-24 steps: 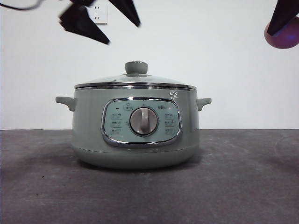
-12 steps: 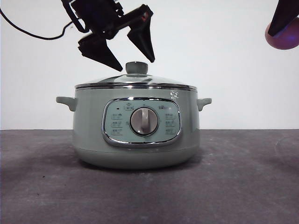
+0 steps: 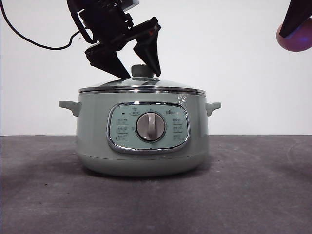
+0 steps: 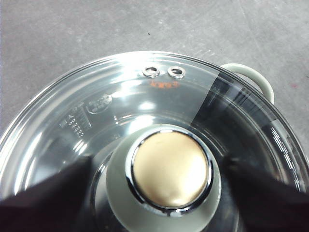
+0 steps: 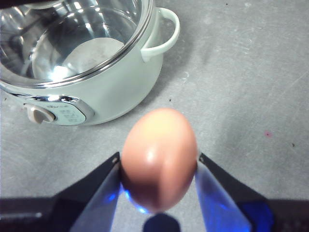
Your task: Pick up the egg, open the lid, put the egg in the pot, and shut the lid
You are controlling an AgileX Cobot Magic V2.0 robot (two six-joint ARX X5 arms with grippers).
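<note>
I need to open the pot for the egg (image 3: pixel 294 40) next, so my left gripper should grab the glass lid by its pale green knob (image 3: pixel 142 70).
The sage-green pot (image 3: pixel 141 136) stands mid-table with the glass lid (image 3: pixel 141 84) on it. My left gripper (image 3: pixel 135 66) is open, its two black jaws on either side of the lid's pale green knob (image 3: pixel 142 70), apart from it. In the left wrist view the knob's metal top (image 4: pixel 170 170) sits between the jaws, and the lid's glass (image 4: pixel 120 96) lies below. My right gripper (image 5: pixel 158 166) is shut on the brown-orange egg (image 5: pixel 159 158), held high at the top right of the front view (image 3: pixel 295 34), beside and above the pot (image 5: pixel 91 87).
A dark grey tabletop (image 3: pixel 243 195) lies around the pot. A black cable (image 3: pixel 34 41) trails from the left arm at the top left. A white wall (image 3: pixel 234 73) is behind.
My left gripper has come down from the top of the picture until its open jaws flank the lid's knob. The right gripper with the egg has stayed still.
</note>
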